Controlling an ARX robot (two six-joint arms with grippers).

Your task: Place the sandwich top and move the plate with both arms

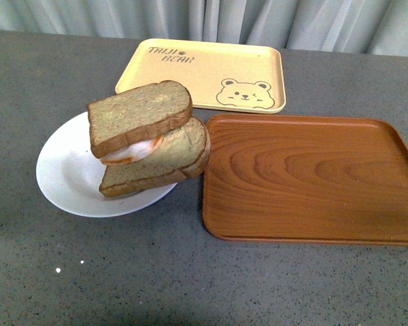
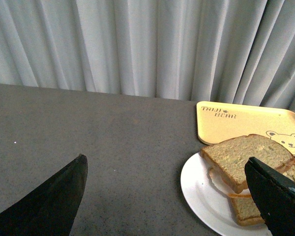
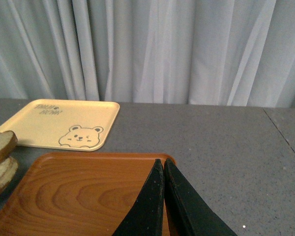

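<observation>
The left gripper takes hold of the plate by its bare rim [image 1: 53, 193] next, to move the plate with the white plate's stacked sandwich [image 1: 149, 139].
The sandwich top [image 1: 139, 115] lies tilted on a white and orange filling [image 1: 132, 151], over a tanner bread slice [image 1: 163, 163] that overhangs the right rim of the white plate [image 1: 61, 176]. Neither arm shows in the front view. In the left wrist view my left gripper [image 2: 166, 161] is open, one finger [image 2: 54, 201] over bare table, the other [image 2: 278, 199] in front of the sandwich top [image 2: 246, 155] and plate [image 2: 199, 191]. My right gripper [image 3: 162, 161] is shut with nothing in it, short of the wooden tray, its fingers overlapping the tray's right end in the right wrist view. The sandwich top [image 3: 1, 145] peeks in at that view's edge.
A brown wooden tray [image 1: 306, 176] lies right of the plate, almost touching the lower slice. A pale yellow bear-print tray [image 1: 204, 75] sits behind both. A grey curtain [image 2: 147, 44] closes off the table's far edge.
</observation>
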